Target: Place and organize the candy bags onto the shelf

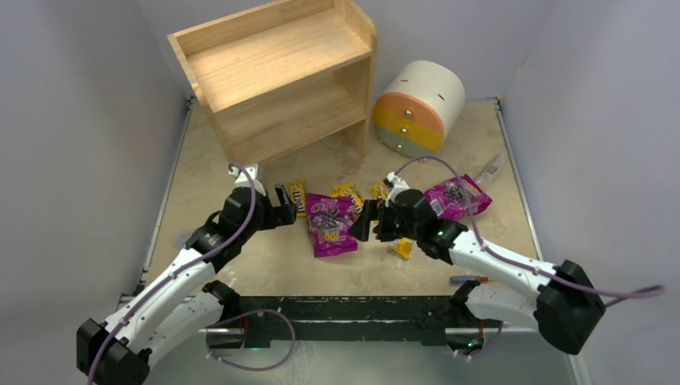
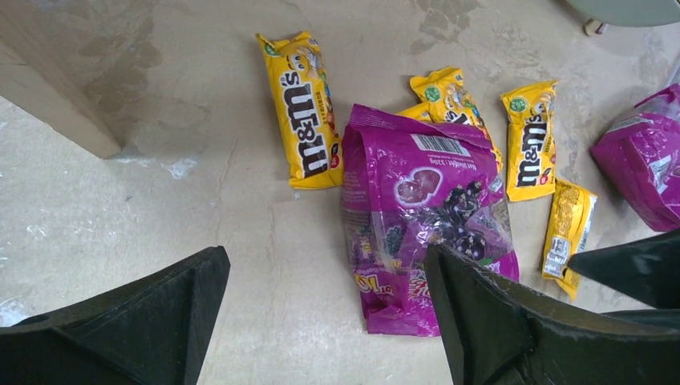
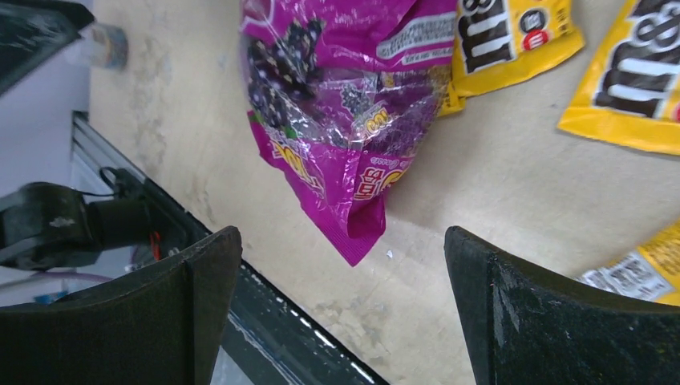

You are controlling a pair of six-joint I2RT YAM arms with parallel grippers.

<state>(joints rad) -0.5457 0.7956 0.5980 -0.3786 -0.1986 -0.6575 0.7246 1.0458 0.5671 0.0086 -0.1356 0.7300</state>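
Observation:
I should next grab the magenta candy bag with my right gripper by the side facing it. The opposite side stays free to hand over to my left gripper.
The wooden shelf (image 1: 273,72) stands at the back left with both tiers bare. One magenta candy bag (image 1: 330,224) lies flat mid-table, between my two grippers. My left gripper (image 1: 286,207) hovers open just left of it; in the left wrist view the bag (image 2: 425,200) lies ahead beside the right finger, and the gripper (image 2: 325,265) holds nothing. My right gripper (image 1: 365,224) is open on the bag's right side, the bag's corner (image 3: 345,88) ahead of its empty jaws (image 3: 341,241). Yellow M&M's packets (image 2: 303,112) (image 2: 453,100) (image 2: 529,140) (image 2: 568,224) lie around it. A second magenta bag (image 1: 457,197) lies behind the right arm.
A round white drum (image 1: 418,107) with orange, yellow and green drawers stands right of the shelf. A small blue-grey, red-ended tool (image 1: 469,279) lies near the front edge under the right arm. The shelf's side panel foot (image 2: 48,88) is close on the left gripper's left.

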